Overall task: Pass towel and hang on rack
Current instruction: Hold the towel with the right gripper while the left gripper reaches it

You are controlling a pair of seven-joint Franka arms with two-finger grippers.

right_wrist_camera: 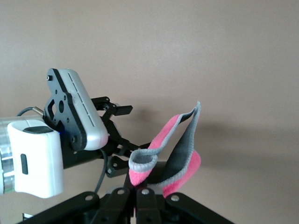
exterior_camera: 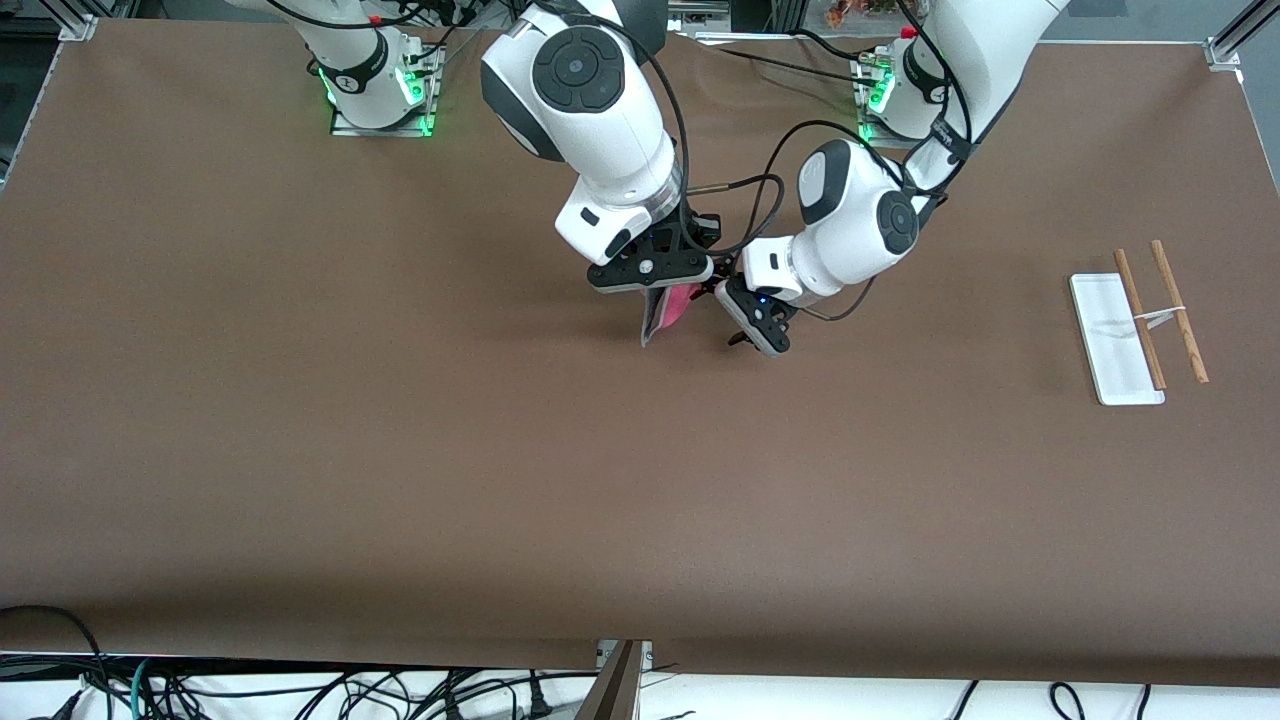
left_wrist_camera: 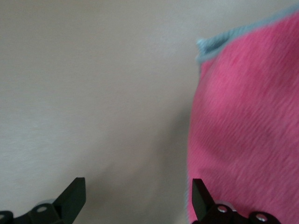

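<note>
The pink towel needs to be taken over next, so my left gripper should grab it by its hemmed edge. Then my left gripper should hang the towel on the rack (exterior_camera: 1150,320).
My right gripper (exterior_camera: 664,290) hangs over the middle of the table, shut on the top of the pink towel (exterior_camera: 674,306). The towel (right_wrist_camera: 180,154) droops below the shut fingers (right_wrist_camera: 140,193) in a fold that shows its grey hem. My left gripper (exterior_camera: 728,315) is open right beside the towel, on the side toward the left arm's end of the table. In the left wrist view the towel (left_wrist_camera: 247,130) lies against one finger (left_wrist_camera: 202,196), with nothing between the two; the gripper (left_wrist_camera: 138,186) is open. The rack (exterior_camera: 1150,320) stands near the left arm's end of the table.
Brown table cover (exterior_camera: 400,450) stretches around both grippers. The left gripper's hand and camera mount (right_wrist_camera: 70,121) sit close beside the towel in the right wrist view. Cables hang along the table's edge nearest the front camera (exterior_camera: 300,690).
</note>
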